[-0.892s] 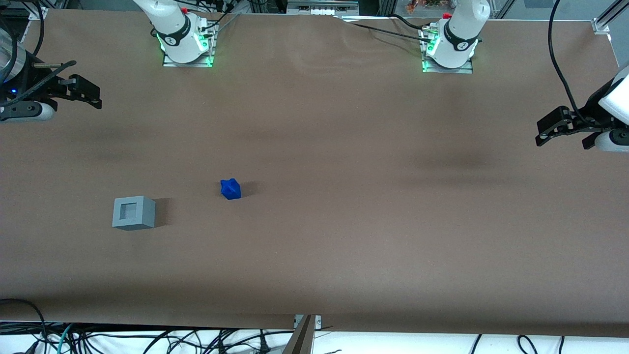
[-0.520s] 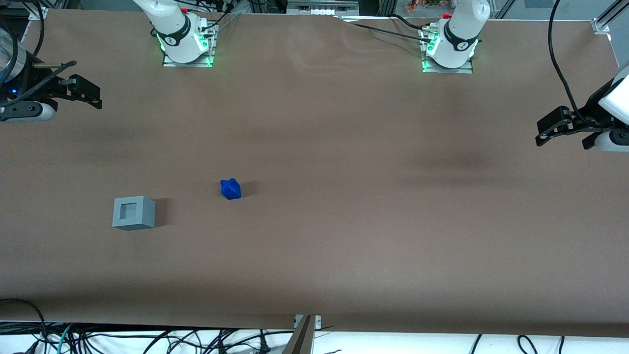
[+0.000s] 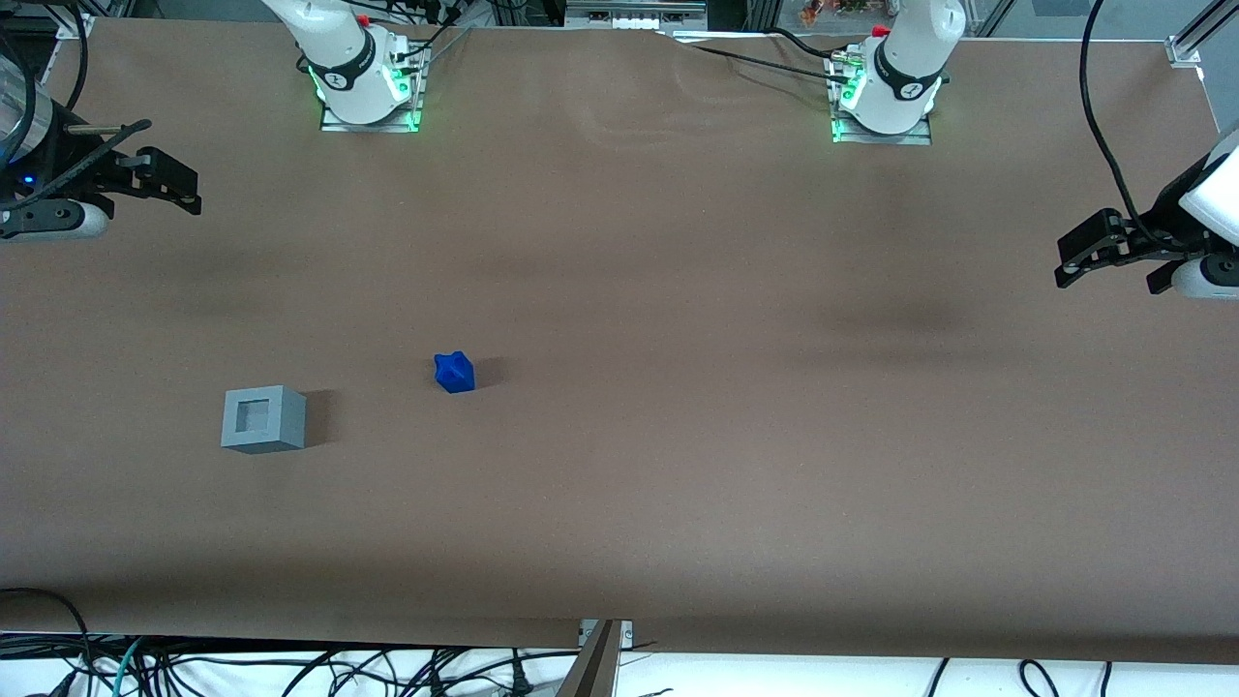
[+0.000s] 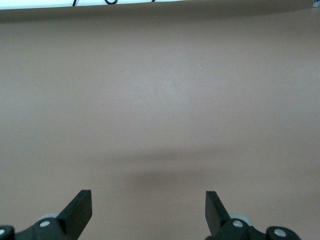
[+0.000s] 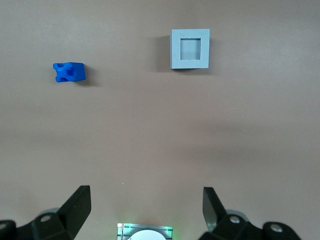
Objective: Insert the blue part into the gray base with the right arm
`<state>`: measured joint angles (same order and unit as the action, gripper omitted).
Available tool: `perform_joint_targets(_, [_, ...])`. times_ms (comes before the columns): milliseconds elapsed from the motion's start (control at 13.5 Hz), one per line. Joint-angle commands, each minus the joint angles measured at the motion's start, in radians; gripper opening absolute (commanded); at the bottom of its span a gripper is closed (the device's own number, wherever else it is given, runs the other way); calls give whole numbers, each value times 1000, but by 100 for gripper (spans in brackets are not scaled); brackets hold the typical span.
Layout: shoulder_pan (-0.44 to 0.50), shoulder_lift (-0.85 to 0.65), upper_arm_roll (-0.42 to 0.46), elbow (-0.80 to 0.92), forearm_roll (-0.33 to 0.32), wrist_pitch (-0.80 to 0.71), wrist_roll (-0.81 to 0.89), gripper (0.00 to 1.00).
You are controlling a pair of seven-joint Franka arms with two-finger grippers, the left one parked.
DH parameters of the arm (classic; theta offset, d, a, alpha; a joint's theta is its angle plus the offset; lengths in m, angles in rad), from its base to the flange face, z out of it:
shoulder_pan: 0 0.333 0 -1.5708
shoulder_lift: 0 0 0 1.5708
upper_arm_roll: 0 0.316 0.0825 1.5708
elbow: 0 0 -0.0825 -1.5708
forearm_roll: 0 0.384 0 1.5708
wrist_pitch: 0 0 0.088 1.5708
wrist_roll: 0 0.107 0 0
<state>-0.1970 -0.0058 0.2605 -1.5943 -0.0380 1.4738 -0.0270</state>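
Note:
The blue part needs to fit into the gray base's square hole (image 3: 252,416) (image 5: 190,49), so my right gripper will next hold it by the opposite sides of its body.
The blue part (image 3: 454,373) lies on the brown table, apart from the gray base (image 3: 262,418). The base stands beside it toward the working arm's end, slightly nearer the front camera, with its square recess facing up. My right gripper (image 3: 179,186) hangs above the table at the working arm's end, farther from the front camera than both pieces. It is open and empty. In the right wrist view the fingers (image 5: 80,200) of the gripper (image 5: 146,196) stand wide apart. The blue part (image 5: 69,72) and the gray base (image 5: 190,48) both show there, well away from the gripper.
Two arm bases with green lights (image 3: 368,92) (image 3: 883,102) stand at the table's edge farthest from the front camera. The parked arm's gripper (image 3: 1103,247) hangs at its own end. Cables (image 3: 290,668) lie below the table's near edge.

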Motion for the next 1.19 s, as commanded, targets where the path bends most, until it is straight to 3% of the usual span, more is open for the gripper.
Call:
perform_joint_targets(0, [-2,-17,0,-13,17,-3,-5,99])
perform_joint_targets(1115, [-2,-11,3,-15,18,11,-1,99])
